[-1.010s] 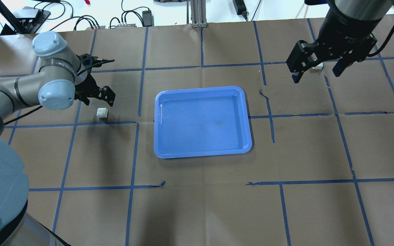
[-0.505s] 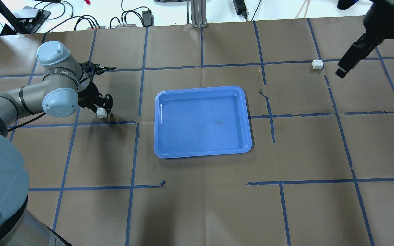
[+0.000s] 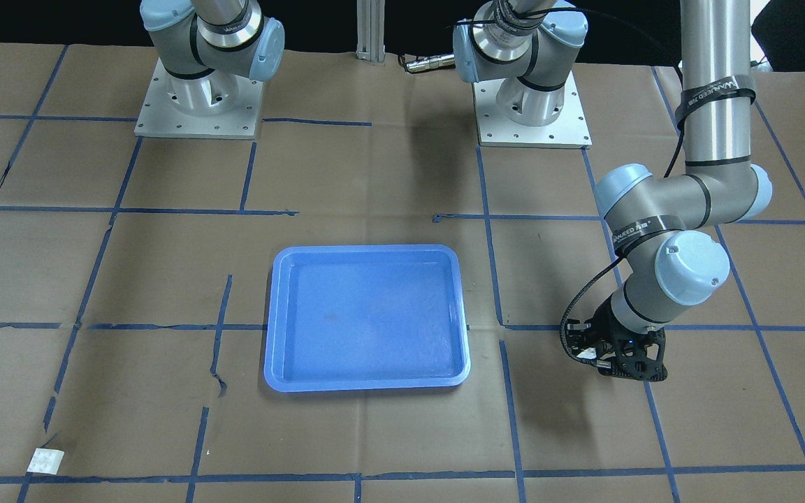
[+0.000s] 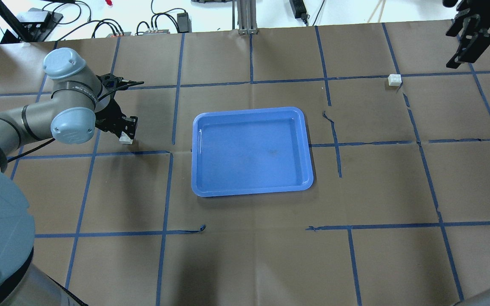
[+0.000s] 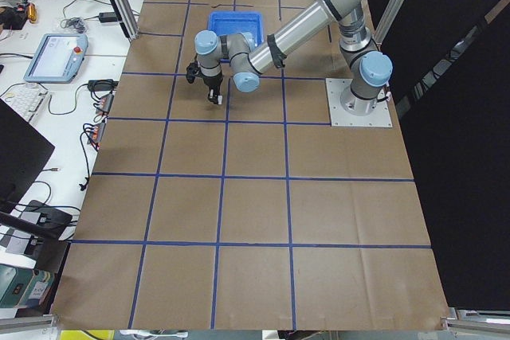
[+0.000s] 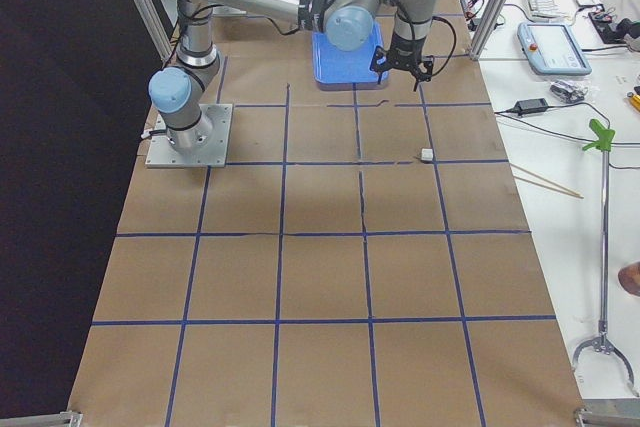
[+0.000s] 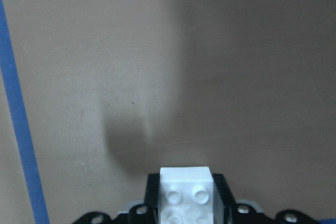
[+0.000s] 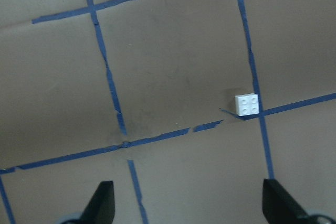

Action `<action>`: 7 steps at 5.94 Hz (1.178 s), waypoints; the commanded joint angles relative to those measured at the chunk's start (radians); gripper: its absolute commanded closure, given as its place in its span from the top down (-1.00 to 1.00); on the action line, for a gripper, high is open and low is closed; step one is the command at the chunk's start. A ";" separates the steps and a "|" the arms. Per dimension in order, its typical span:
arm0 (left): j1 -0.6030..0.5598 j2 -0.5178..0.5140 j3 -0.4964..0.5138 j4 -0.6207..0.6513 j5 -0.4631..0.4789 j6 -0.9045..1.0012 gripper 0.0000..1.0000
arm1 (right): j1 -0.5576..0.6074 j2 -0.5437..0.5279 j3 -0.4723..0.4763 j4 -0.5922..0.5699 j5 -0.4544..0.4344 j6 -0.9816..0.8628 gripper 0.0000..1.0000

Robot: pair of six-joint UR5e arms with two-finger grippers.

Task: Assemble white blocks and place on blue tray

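Observation:
Next, my right gripper grabs the white block on the tape line by opposite sides, so a third side stays free to be set against the other white block on the blue tray [image 3: 366, 318].
One white block [image 4: 125, 139] is held just off the paper left of the blue tray [image 4: 251, 151]. My left gripper [image 4: 126, 129] is down at table level and shut on this block. In the left wrist view the block [image 7: 185, 188] sits between the two black fingers [image 7: 152, 195]. The other white block [image 4: 394, 80] lies alone at the far right, on a tape line. It also shows in the right wrist view [image 8: 247, 104]. My right gripper [image 4: 468, 44] hangs high, beyond and right of that block. It is open and empty, with fingers [image 8: 104, 203] wide apart.
The blue tray [image 3: 366, 318] holds nothing. Brown paper with a blue tape grid, torn in places, covers the table. Cables and power boxes [image 4: 160, 23] lie past the far edge. The left arm's elbow [image 4: 64, 70] stands over the left side.
My left gripper came down over the white block and shut on it. My right arm rose and swung away to the far right, uncovering the other block.

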 commanded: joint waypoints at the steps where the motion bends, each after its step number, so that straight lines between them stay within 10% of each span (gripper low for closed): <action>1: -0.135 0.044 0.039 -0.027 -0.004 0.168 -0.91 | -0.003 0.220 -0.223 -0.005 0.064 -0.121 1.00; 7: -0.526 0.003 0.075 -0.067 -0.110 0.675 -0.91 | -0.163 0.536 -0.224 -0.006 0.509 -0.305 0.99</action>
